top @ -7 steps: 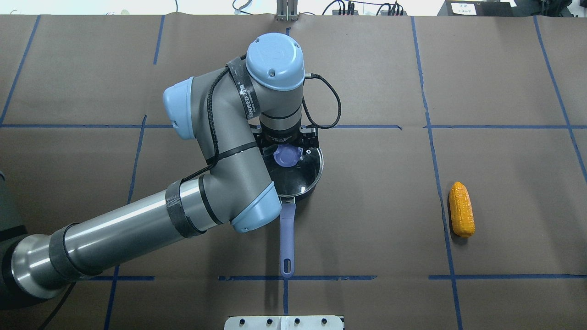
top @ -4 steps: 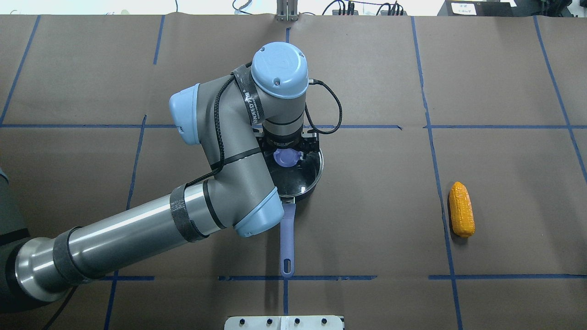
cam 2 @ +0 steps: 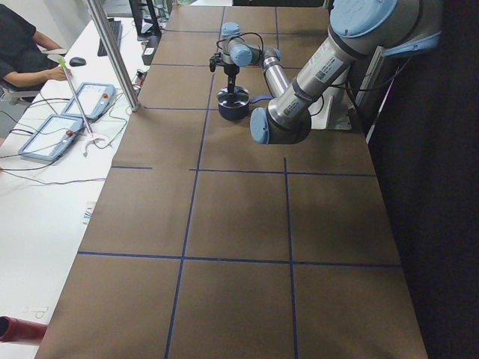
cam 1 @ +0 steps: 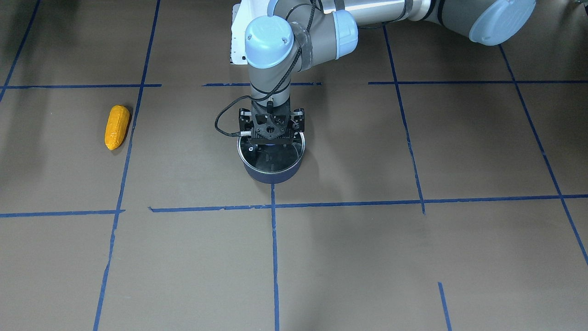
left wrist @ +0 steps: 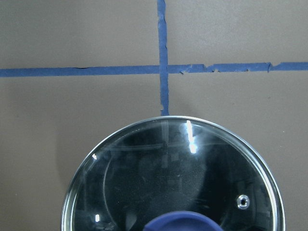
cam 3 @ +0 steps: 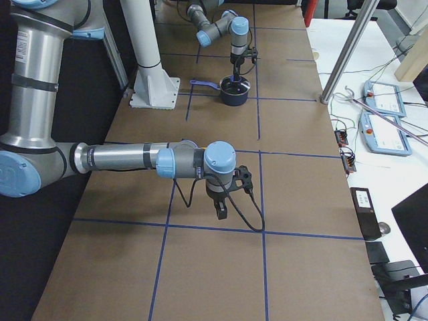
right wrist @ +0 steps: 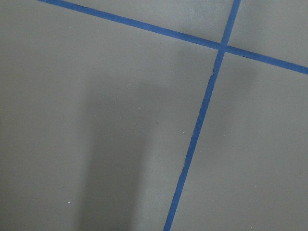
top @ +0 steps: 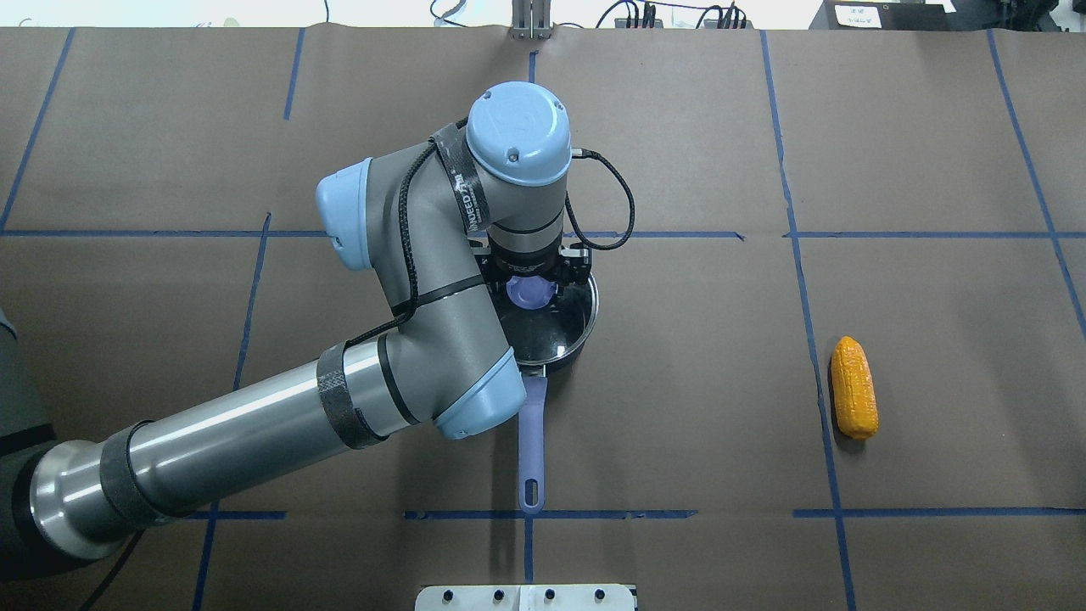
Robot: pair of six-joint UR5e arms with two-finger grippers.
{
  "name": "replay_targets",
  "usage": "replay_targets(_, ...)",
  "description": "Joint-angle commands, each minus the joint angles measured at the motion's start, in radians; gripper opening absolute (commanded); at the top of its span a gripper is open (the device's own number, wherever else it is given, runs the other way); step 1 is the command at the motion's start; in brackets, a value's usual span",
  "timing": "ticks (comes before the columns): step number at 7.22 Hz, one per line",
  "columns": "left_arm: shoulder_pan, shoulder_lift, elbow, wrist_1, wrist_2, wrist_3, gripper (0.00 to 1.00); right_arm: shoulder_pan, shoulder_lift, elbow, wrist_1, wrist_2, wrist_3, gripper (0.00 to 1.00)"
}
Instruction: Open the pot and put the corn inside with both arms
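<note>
My left gripper grabs the glass lid by the narrow blue knob [left wrist: 183,221] next, since the lid spreads too wide for the fingers.
The dark navy pot [top: 589,316] stands mid-table with its glass lid [left wrist: 168,178] on and its lavender handle [top: 532,441] pointing toward the robot. My left gripper [top: 532,285] hangs straight down over the lid, and its fingers stand apart on either side of the blue knob [top: 526,295]. It also shows in the front-facing view [cam 1: 271,143]. The corn [top: 853,387] lies alone on the table far to the right. My right gripper [cam 3: 221,212] shows only in the right side view, low over bare table, and I cannot tell whether it is open or shut.
Brown paper with blue tape lines [top: 526,514] covers the table. A white mount plate [top: 526,597] sits at the near edge. An operator's desk with teach pendants [cam 2: 52,134] lies beyond the far side.
My left wrist has shifted slightly toward the robot and now covers more of the knob. The pot, the lid and the corn have not moved.
</note>
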Motion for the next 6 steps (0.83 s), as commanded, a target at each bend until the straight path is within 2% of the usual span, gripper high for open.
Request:
replay_targets(1,0.0,-0.001,0.0,-0.001,0.0,0.001,0.36,0.0,-0.001,0.0,0.0,0.001,0.0,1.0)
replay_targets(2,0.0,-0.011,-0.001,0.001,0.0,0.0,0.2,0.0,-0.001,0.0,0.0,0.001,0.0,1.0)
replay_targets(3,-0.003,-0.015,-0.014,0.005,0.0,0.0,0.12,0.0,-0.001,0.0,0.0,0.0,0.0,1.0)
replay_targets(4,-0.011,-0.014,-0.058,0.017,0.002,0.0,0.11,0.0,-0.001,0.0,0.0,0.0,0.0,1.0)
replay_targets(6,-0.067,0.005,-0.206,0.158,-0.003,0.009,0.1,0.0,-0.001,0.0,0.0,0.0,0.001,1.0)
